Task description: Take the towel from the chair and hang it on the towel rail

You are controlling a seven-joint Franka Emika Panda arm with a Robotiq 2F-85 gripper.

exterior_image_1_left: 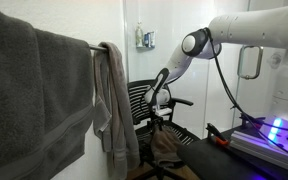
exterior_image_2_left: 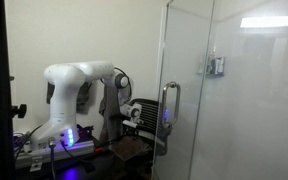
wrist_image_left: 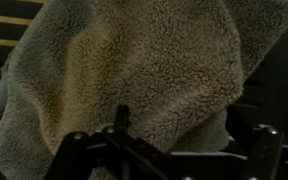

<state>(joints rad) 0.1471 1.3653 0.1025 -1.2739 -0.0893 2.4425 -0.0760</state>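
Next, my gripper grabs the crumpled fold at the towel's near edge to drape the taupe towel (wrist_image_left: 134, 70) over the towel bar, leaving the rest hanging free.
The taupe towel (wrist_image_left: 134, 70) fills the wrist view, lying crumpled on the black chair (exterior_image_1_left: 139, 100). It also shows as a brownish heap on the seat in both exterior views (exterior_image_1_left: 169, 150) (exterior_image_2_left: 129, 150). My gripper (wrist_image_left: 169, 155) is open, its two dark fingers spread wide just above the towel, with nothing between them. In the exterior views the gripper (exterior_image_1_left: 156, 108) (exterior_image_2_left: 134, 112) hangs over the chair seat in front of the slatted backrest. The thin towel rail (exterior_image_1_left: 94, 47) runs along the wall at the left, apart from the gripper.
A large dark grey towel (exterior_image_1_left: 34, 90) and a paler narrow towel (exterior_image_1_left: 112, 100) hang on the rail. A glass door with a looped chrome handle (exterior_image_2_left: 169, 110) stands beside the chair (exterior_image_2_left: 142, 121). The robot base (exterior_image_2_left: 59, 125) stands on a bench with a purple light.
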